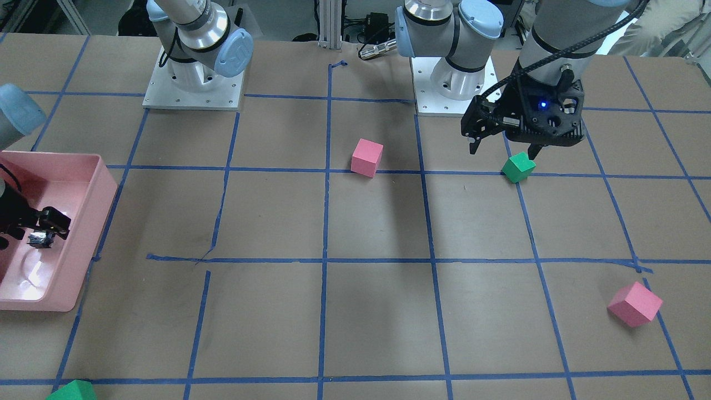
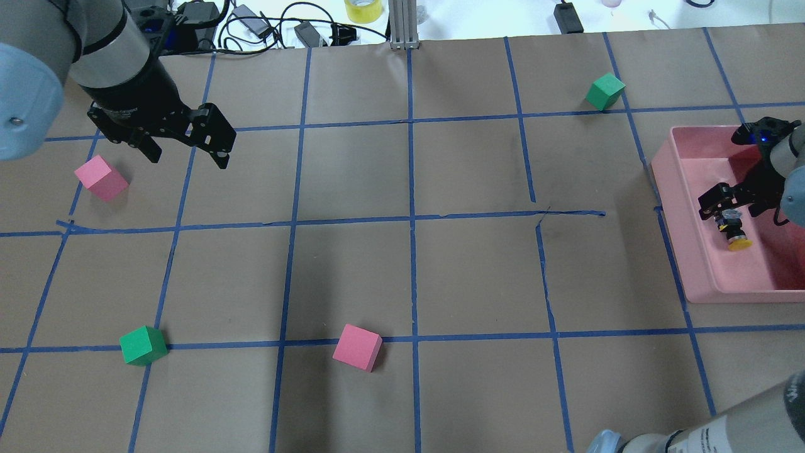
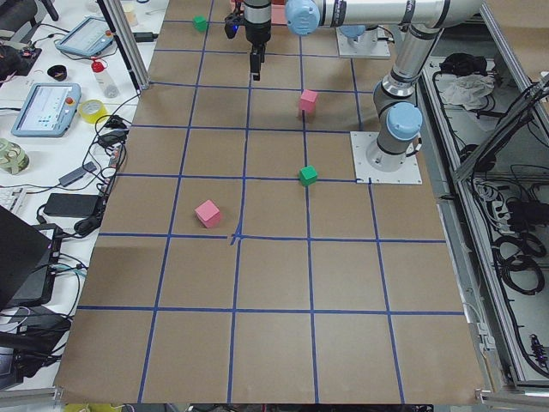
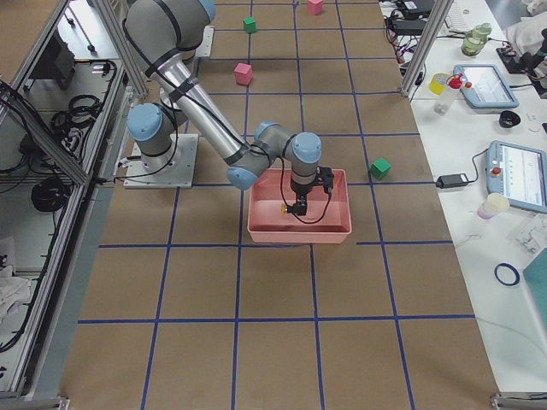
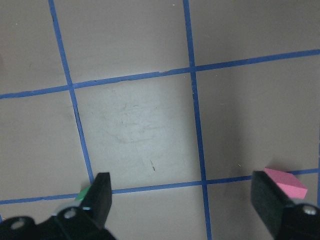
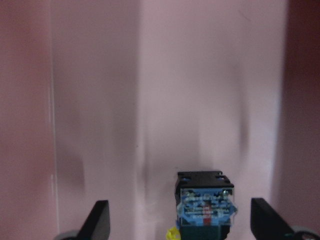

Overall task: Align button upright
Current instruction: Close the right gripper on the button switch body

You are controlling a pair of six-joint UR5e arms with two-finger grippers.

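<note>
My right gripper's fingers reach down on both sides of the button's base block (image 1: 41, 240) (image 6: 205, 205), near the tray's bottom, so I should close them on the button now.
The button (image 2: 732, 231) is inside the pink tray (image 2: 666, 189), with its yellow cap toward the view's bottom. In the right wrist view its base block (image 6: 205, 205) faces the camera and a bit of the yellow cap peeks out below. My right gripper (image 2: 729, 211) is open in the tray, with the button between its spread fingers and touching neither. It also shows in the front view (image 1: 47, 225) over the button (image 1: 40, 240). My left gripper (image 2: 188, 160) is open and empty, high over the table beside a green cube (image 1: 518, 166).
On the table are a pink cube (image 2: 100, 178), a green cube (image 2: 143, 345), a pink cube (image 2: 357, 347) and a far green cube (image 2: 605, 91). Blue tape lines grid the brown table. The tray walls (image 1: 94, 222) closely surround the right gripper.
</note>
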